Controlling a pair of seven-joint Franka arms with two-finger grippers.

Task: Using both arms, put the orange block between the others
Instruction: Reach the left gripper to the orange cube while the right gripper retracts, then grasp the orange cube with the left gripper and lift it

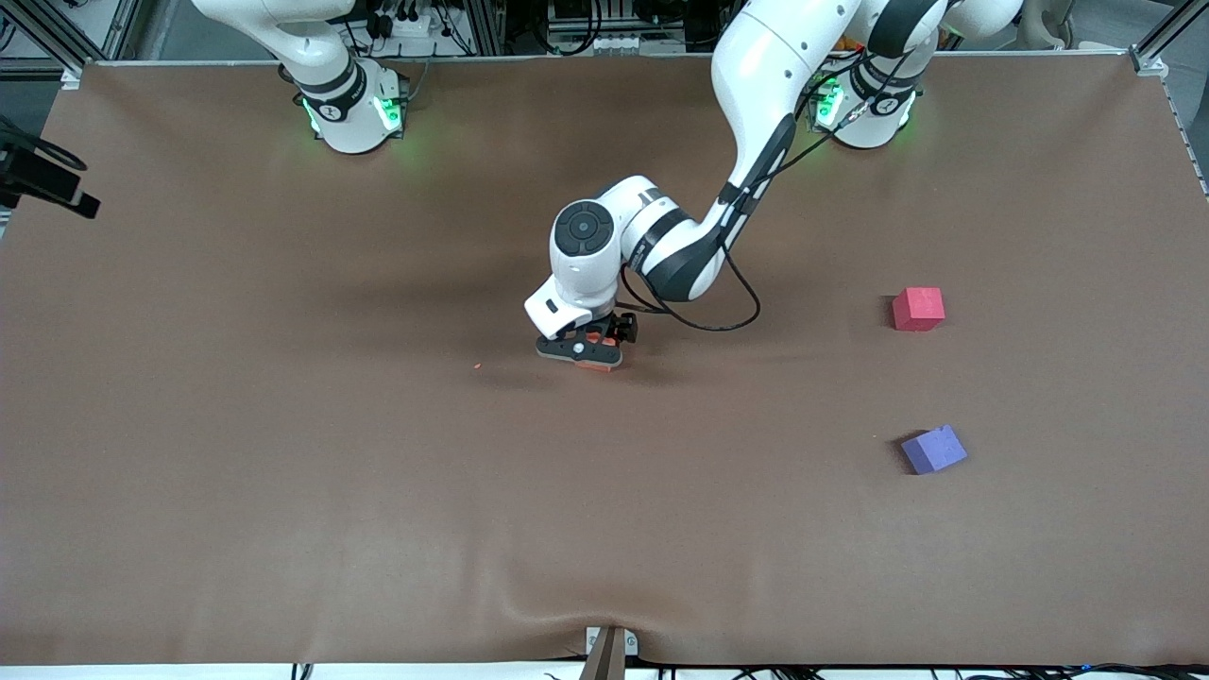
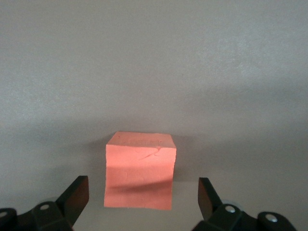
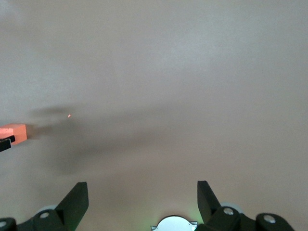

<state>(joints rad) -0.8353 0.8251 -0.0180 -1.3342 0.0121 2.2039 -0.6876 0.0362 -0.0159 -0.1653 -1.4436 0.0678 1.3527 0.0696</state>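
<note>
My left gripper grabs the orange block (image 1: 600, 365) by its two opposite sides next, to set it between the red-pink cube and the purple-blue cube (image 1: 933, 450).
The orange block (image 1: 600, 365) rests on the brown table mid-way between the two ends. My left gripper (image 1: 590, 351) is lowered around it. In the left wrist view the orange block (image 2: 139, 171) sits between the open fingers of the left gripper (image 2: 143, 186), with a gap on each side. The red-pink cube (image 1: 918, 309) and the purple-blue cube (image 1: 933, 450) lie toward the left arm's end, the purple-blue one nearer the front camera. My right gripper (image 3: 143, 190) hangs open and empty high over bare table; the orange block (image 3: 13, 132) shows at that view's edge.
A tiny orange crumb (image 1: 478, 365) lies on the brown table cover (image 1: 283, 472), beside the orange block toward the right arm's end. A black cable (image 1: 727, 321) loops from the left arm's wrist. The right arm's base (image 1: 349, 109) stands at the table's back edge.
</note>
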